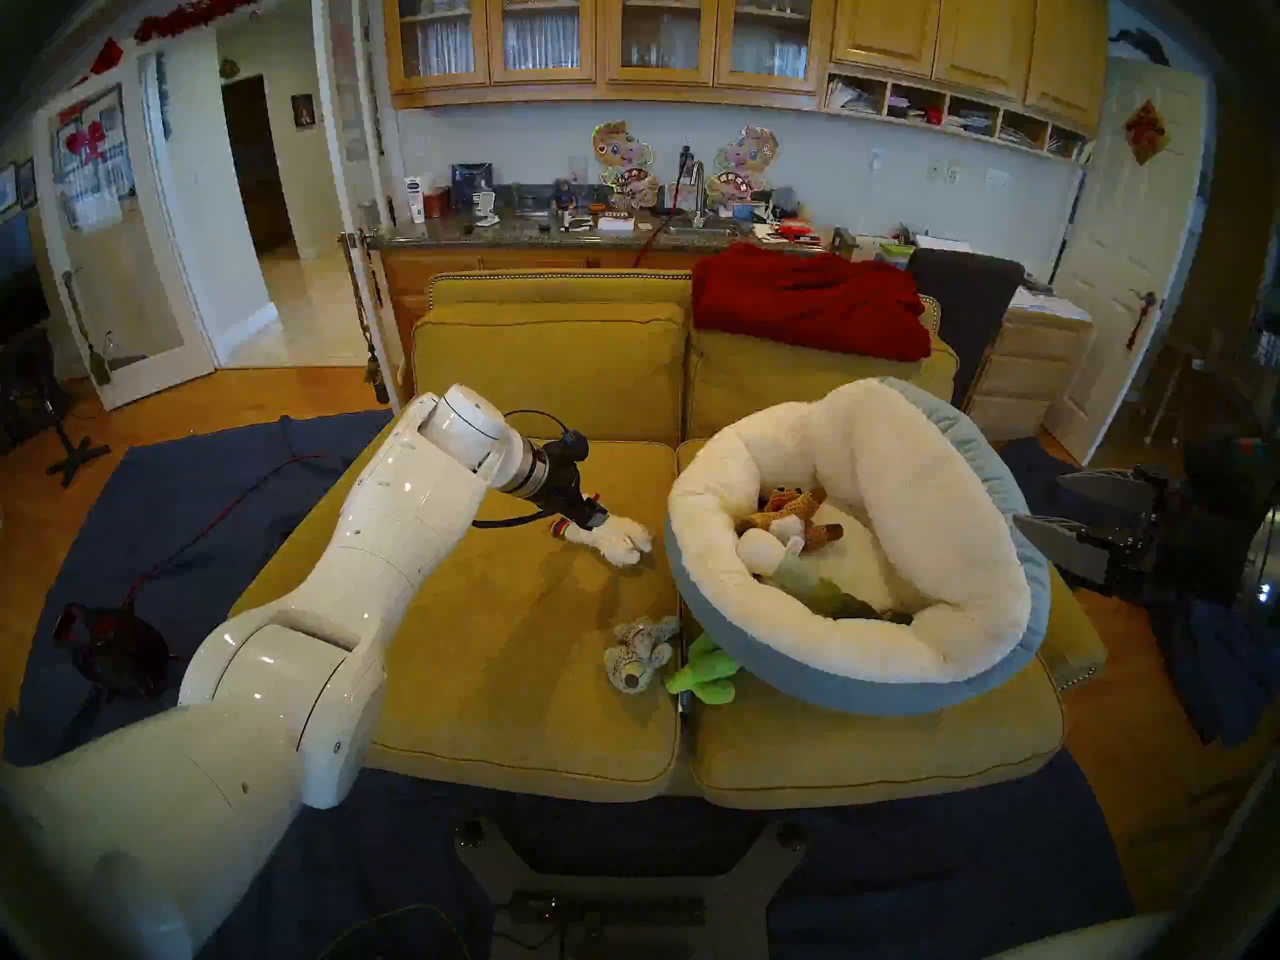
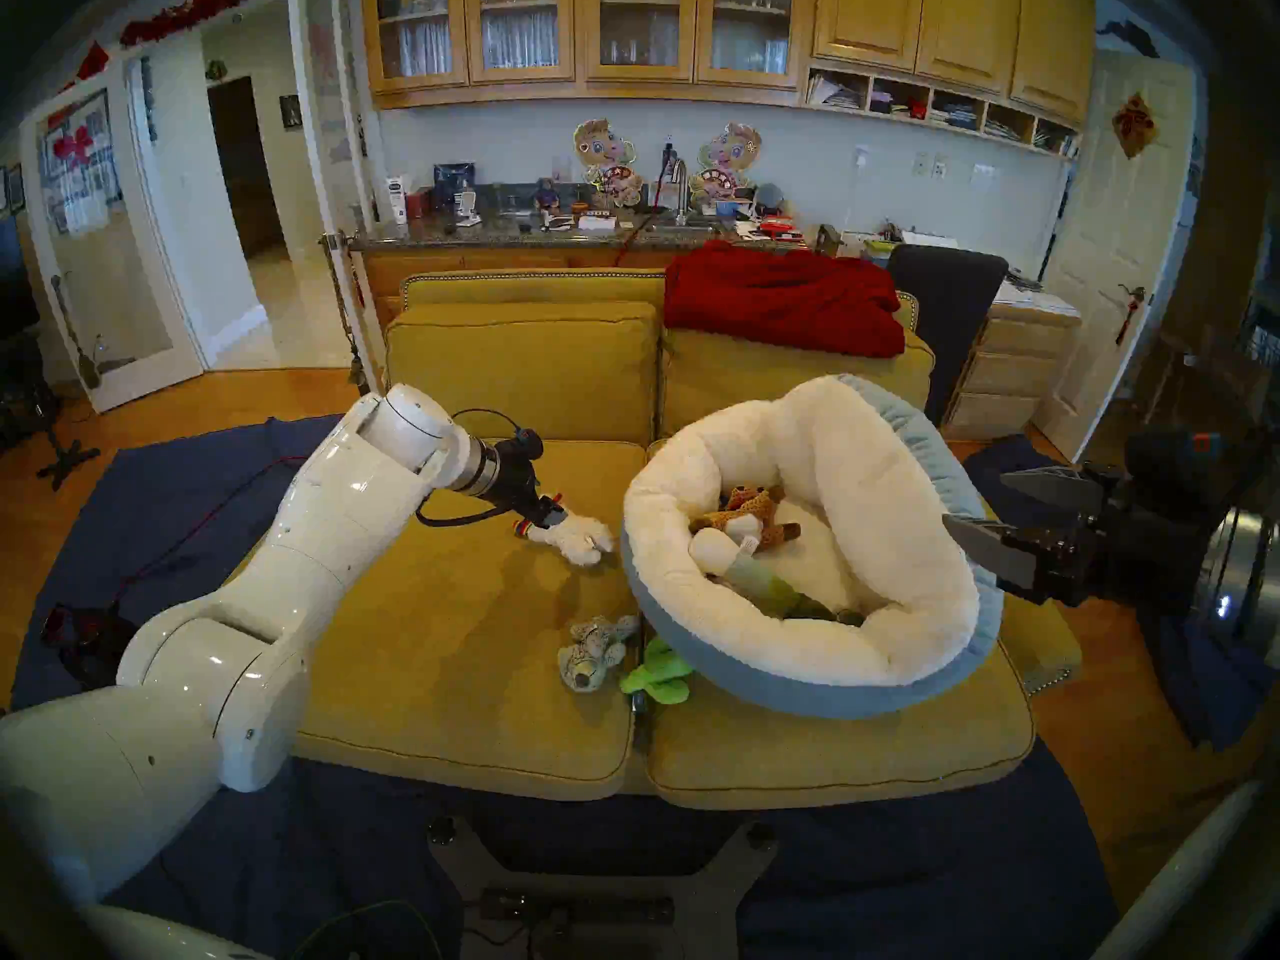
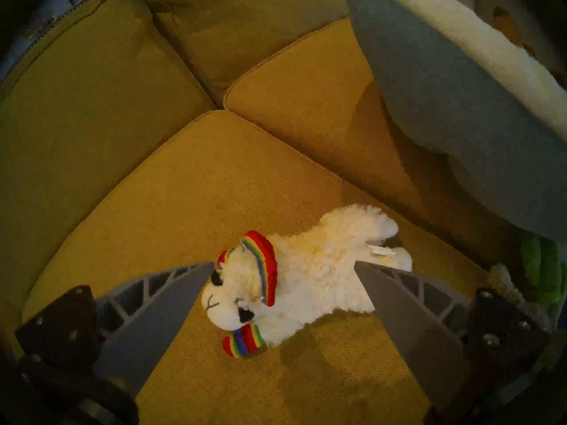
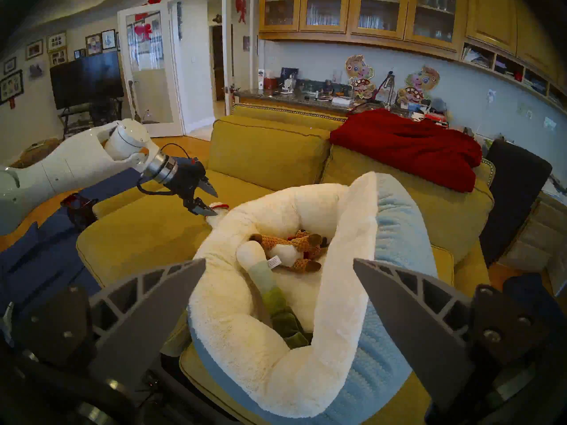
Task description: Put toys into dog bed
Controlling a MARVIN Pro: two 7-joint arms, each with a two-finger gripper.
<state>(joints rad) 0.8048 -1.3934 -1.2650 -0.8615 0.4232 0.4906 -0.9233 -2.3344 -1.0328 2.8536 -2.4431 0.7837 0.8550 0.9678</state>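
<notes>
My left gripper picks up the white fluffy lamb [image 1: 620, 539] by its neck behind the ears next, to put it into the dog bed.
The white fluffy lamb [image 3: 310, 280] with rainbow ears lies on the left sofa seat. My left gripper [image 3: 284, 265] is open, with one finger on each side of the lamb [image 1: 620, 539]. The dog bed [image 1: 831, 688] sits tilted on the right seat. It holds the brown knitted animal [image 1: 789, 508] and the white-green leek [image 1: 789, 571]. The grey mottled animal [image 1: 637, 650] and the green cactus [image 1: 699, 671] lie by the bed's front-left rim, the cactus partly under it. My right gripper [image 1: 1037, 500] is open and empty at the bed's right side.
A red blanket [image 1: 810, 307] drapes over the right back cushion. The mustard sofa seat [image 1: 485, 626] stretches left of the toys. A dark chair [image 1: 963, 300] stands behind the sofa's right end. A blue sheet [image 1: 173, 494] covers the floor around.
</notes>
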